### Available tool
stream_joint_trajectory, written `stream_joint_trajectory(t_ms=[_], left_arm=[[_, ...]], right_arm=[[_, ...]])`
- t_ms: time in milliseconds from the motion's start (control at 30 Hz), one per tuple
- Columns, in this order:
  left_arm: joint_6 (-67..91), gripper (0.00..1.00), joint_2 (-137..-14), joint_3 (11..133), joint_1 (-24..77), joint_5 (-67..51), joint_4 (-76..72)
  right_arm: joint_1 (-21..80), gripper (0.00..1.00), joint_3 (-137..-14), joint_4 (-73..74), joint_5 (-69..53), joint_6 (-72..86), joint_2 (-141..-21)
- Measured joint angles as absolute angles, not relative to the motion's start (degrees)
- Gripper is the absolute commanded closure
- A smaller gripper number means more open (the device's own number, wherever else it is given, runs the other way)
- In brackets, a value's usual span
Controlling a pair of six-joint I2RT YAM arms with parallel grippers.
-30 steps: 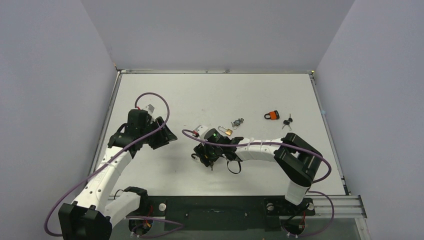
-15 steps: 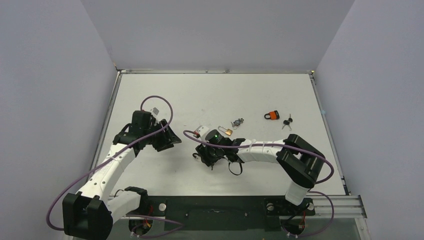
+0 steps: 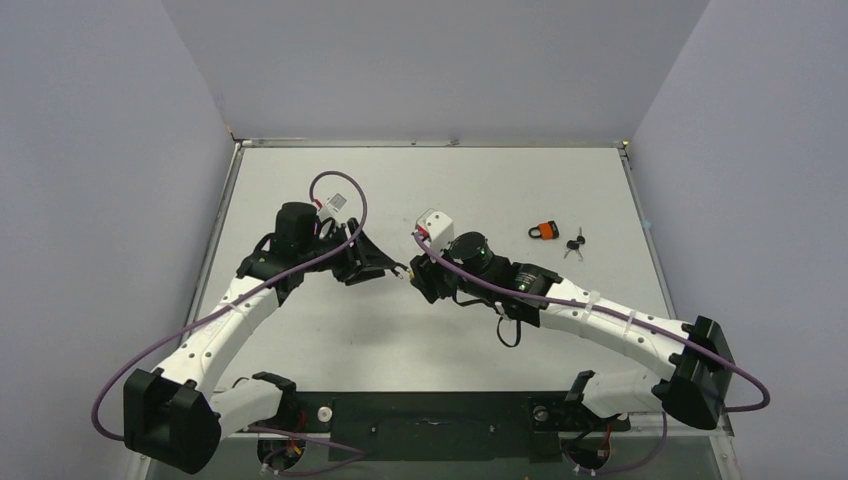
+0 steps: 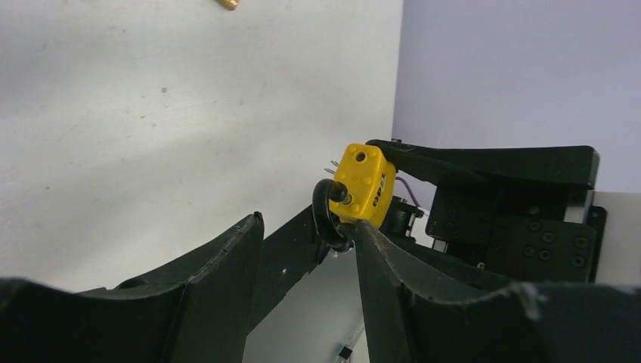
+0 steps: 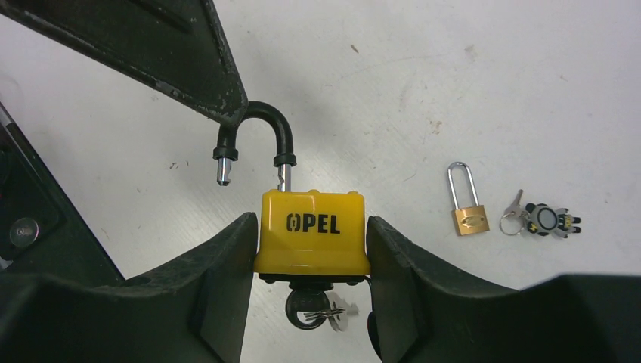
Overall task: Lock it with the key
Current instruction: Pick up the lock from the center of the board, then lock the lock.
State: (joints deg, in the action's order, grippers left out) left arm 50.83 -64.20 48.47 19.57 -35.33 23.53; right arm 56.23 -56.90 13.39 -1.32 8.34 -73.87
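My left gripper pinches the padlock's black shackle at its curved end [image 3: 400, 268] [image 4: 323, 216] next, which leaves the yellow body free for my right gripper to regrip for locking.
A yellow OPEL padlock [image 5: 311, 231] is held by its body between the fingers of my right gripper [image 5: 311, 246], raised above the table. Its black shackle [image 5: 253, 132] is swung open, one leg free. A key [image 5: 314, 310] sits in the keyhole under the body. My left gripper [image 4: 306, 238] is open. One of its fingertips [image 4: 370, 242] touches the shackle [image 4: 326, 219] just below the padlock [image 4: 363, 185]. In the top view the two grippers meet at mid table, left gripper [image 3: 392, 268] against right gripper [image 3: 418, 276].
A small brass padlock [image 5: 470, 212] and a key ring with a tag [image 5: 540, 221] lie on the table right of the held lock. An orange padlock [image 3: 544, 230] and black keys [image 3: 575, 243] lie further right.
My right arm has lifted the yellow padlock off the table and turned it toward the left arm. My left gripper has moved right until it meets the shackle.
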Motion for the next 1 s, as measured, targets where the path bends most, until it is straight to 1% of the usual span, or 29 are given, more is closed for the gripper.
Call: stream_joint_trajectory(t_ms=[433,633,833,1000], left_arm=[[57.95,0.56,-64.34,50.57,22.22,-41.76,15.31],[59.4,0.64,-65.45,50.57,23.44,-43.16,13.26],[60.07,0.76,-65.87,50.63,24.25,-44.27,12.27],[59.99,0.81,-66.08,51.18,24.47,-45.28,11.94]], right_arm=[[56.45,1.0,-60.01,20.25,1.48,6.52,-68.23],[57.41,1.0,-61.6,21.69,2.22,5.76,-67.57],[57.78,1.0,-62.08,23.0,2.22,5.13,-67.53],[57.8,1.0,-62.85,24.53,2.02,4.86,-67.44]])
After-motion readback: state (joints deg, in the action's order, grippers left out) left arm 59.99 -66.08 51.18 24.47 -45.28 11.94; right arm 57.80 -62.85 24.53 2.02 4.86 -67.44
